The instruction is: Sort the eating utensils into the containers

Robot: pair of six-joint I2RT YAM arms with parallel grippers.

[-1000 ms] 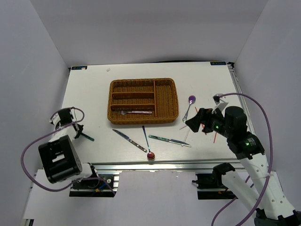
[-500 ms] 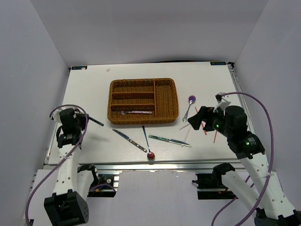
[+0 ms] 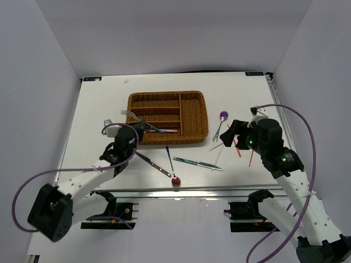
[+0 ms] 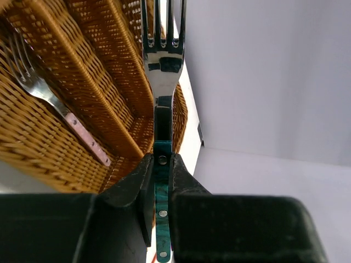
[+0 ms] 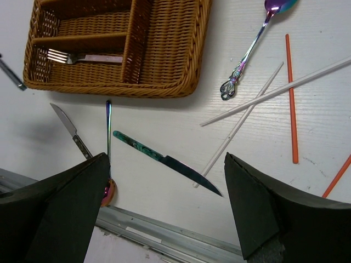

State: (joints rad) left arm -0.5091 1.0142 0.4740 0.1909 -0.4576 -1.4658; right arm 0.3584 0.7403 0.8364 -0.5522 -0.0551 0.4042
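Observation:
My left gripper should keep holding the green-handled fork until it has moved about 8 cm down and about 5 cm to the right, into the tray's front slot (image 3: 170, 136) (image 4: 57, 132), and only then let go: this fork's teeth still jut past the tray's side rim.
My left gripper (image 3: 138, 126) is shut on the green handle of a fork (image 3: 129, 115), holding it over the front left corner of the brown wicker tray (image 3: 193, 118). In the left wrist view the fork (image 4: 162, 57) points up over the tray (image 4: 82, 76), clamped between my fingertips (image 4: 160, 167). A second fork (image 3: 160, 130) lies in the tray's front slot. My right gripper (image 3: 229, 135) is open and empty above the table right of the tray. Below it lie a teal-handled knife (image 5: 164, 161), white chopsticks (image 5: 274, 92), an orange chopstick (image 5: 290, 98) and a purple spoon (image 5: 253, 45).
A second knife (image 3: 151, 163) and a red-bowled spoon (image 3: 171, 167) lie in front of the tray near the table's front edge. More orange chopsticks (image 3: 250, 157) lie under the right arm. White walls enclose the table.
My left arm has swung from the table's left edge to the tray's front left corner, carrying the fork. My right gripper has shifted slightly toward the tray.

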